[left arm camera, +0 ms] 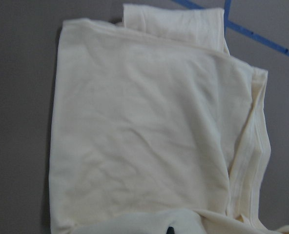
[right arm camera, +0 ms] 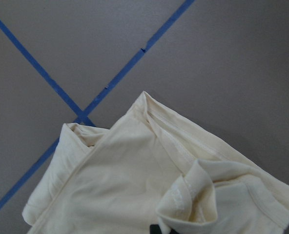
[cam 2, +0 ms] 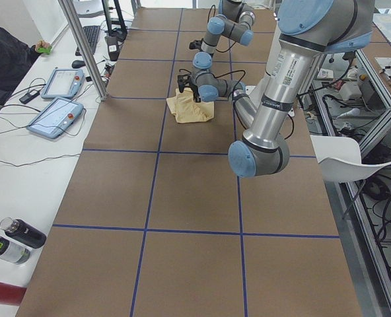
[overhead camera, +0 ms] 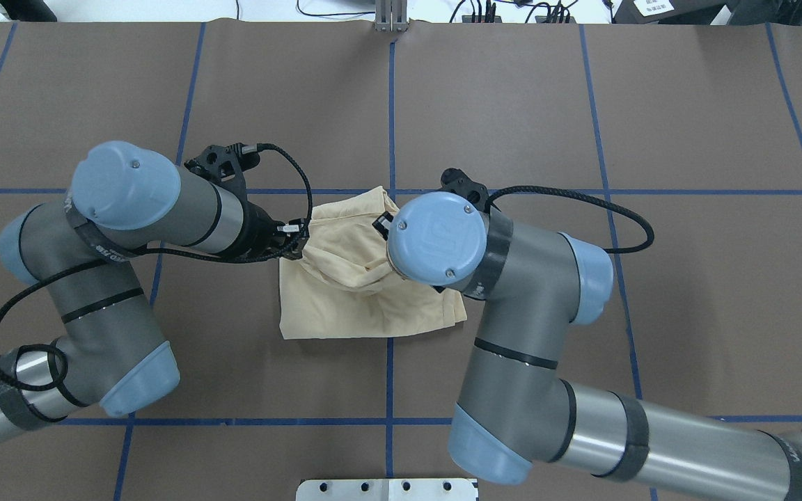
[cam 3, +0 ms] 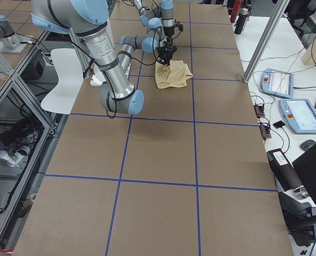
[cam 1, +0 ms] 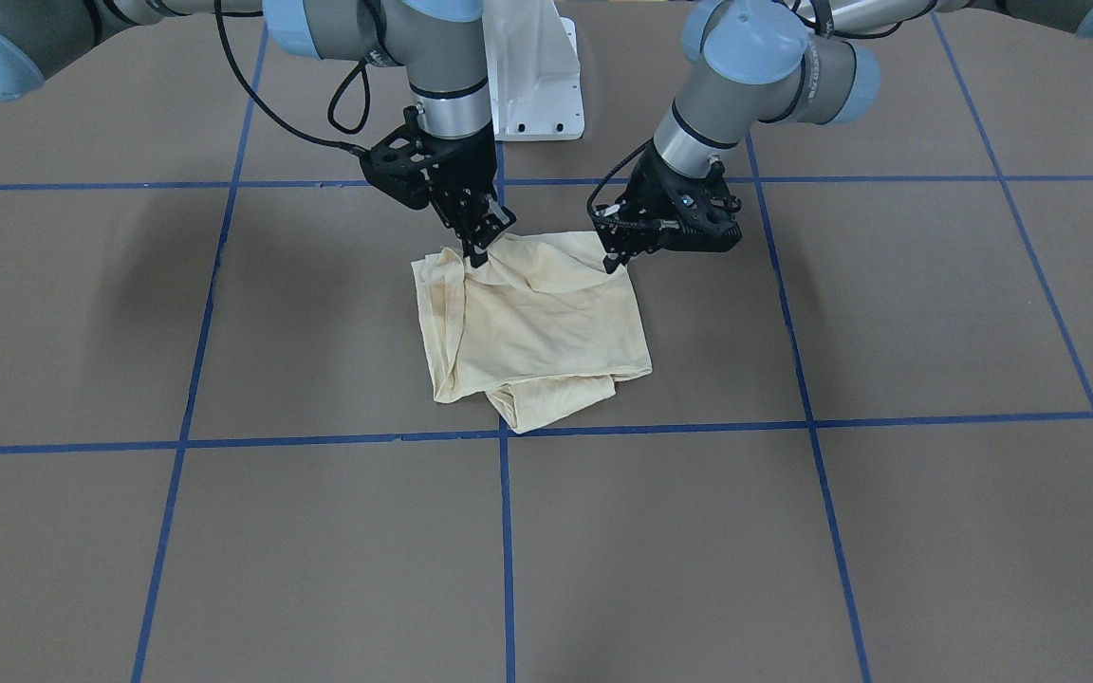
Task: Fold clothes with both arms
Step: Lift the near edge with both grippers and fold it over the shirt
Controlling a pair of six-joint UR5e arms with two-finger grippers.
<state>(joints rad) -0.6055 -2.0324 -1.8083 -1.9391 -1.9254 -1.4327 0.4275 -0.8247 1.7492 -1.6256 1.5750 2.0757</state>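
Observation:
The corner in my fingers hangs short of the edge, so my left gripper now moves the shirt corner to the shirt's far edge before releasing it.
The pale cream-yellow shirt lies folded into a rough square at the middle of the brown table, with no print showing. It also shows in the overhead view, the left wrist view and the right wrist view. My left gripper is shut on the shirt's near-robot corner on its side. My right gripper is shut on the other near-robot corner and holds that cloth lifted in a peak. In the overhead view the right wrist hides its fingers.
The white pedestal base stands just behind the grippers. Blue tape lines cross the brown table. Tablets, bottles and a metal post stand along the operators' side.

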